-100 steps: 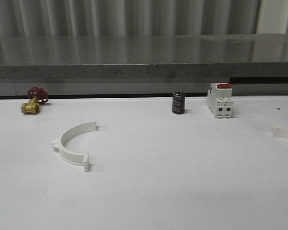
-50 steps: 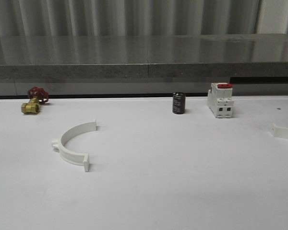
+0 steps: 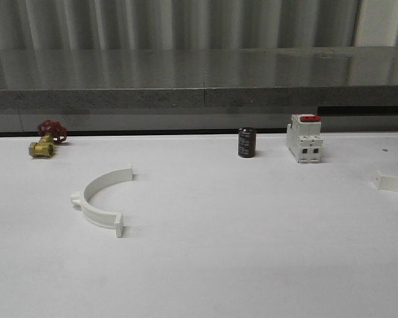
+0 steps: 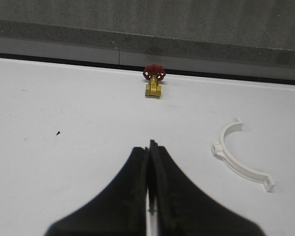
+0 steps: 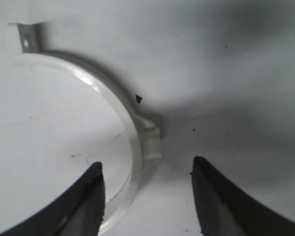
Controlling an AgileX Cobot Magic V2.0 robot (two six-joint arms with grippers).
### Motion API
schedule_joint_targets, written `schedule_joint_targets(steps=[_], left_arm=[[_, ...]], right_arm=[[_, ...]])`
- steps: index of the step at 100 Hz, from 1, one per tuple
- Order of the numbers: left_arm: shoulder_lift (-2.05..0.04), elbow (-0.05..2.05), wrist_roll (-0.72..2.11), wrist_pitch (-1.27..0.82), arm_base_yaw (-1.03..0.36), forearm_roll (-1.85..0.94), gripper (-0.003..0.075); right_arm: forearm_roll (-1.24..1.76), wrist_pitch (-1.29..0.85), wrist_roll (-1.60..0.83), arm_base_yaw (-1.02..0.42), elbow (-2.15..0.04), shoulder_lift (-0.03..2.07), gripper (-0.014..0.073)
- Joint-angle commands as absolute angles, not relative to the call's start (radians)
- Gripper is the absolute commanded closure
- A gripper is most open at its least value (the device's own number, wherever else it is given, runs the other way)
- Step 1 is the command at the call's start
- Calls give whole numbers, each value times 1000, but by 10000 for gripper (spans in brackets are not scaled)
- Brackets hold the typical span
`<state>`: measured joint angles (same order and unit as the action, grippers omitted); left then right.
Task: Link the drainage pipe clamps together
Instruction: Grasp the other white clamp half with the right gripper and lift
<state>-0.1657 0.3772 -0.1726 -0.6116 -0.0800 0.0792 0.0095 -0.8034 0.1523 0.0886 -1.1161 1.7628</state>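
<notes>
My right gripper's fingers stop short of the clamp's side lug (image 5: 150,140) and closing now would miss it, so I should lower the gripper about 3 cm first, before closing on the clamp.
One drainage pipe clamp (image 3: 101,199), a white half-ring with flat end tabs, lies on the white table at the left of the front view. It also lies off to one side of my left gripper (image 4: 150,147), as a clamp (image 4: 236,157) well clear of the fingers. That gripper is shut with nothing in it. The second clamp (image 3: 393,183) lies at the table's right edge, partly cut off. Close over it hangs my right gripper (image 5: 147,169), open. The ring's band (image 5: 130,123) and its small side lug lie below the tips of the two fingers without touching either.
Along the back of the table stand a brass valve with a red handwheel (image 3: 45,140), a small black cylinder (image 3: 247,142) and a white breaker with a red top (image 3: 304,138). A grey stone ledge (image 3: 199,79) runs behind them.
</notes>
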Motion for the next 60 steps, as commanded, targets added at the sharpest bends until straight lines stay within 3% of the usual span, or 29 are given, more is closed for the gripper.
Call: schedule_joint_targets(steps=[1, 18, 36, 42, 60], left_arm=[[-177, 403, -177, -531, -79, 73, 741], [-177, 403, -177, -531, -79, 73, 741], [-177, 403, -177, -531, -79, 73, 741], [-177, 403, -177, -531, -79, 73, 741], [-177, 403, -177, -531, -79, 73, 741]], right_arm=[[14, -802, 154, 94, -1161, 1765, 177], [14, -796, 154, 94, -1174, 1818, 212], [14, -785, 154, 94, -1179, 1824, 515], [14, -780, 154, 94, -1182, 1824, 571], [20, -793, 155, 87, -1187, 1801, 594]])
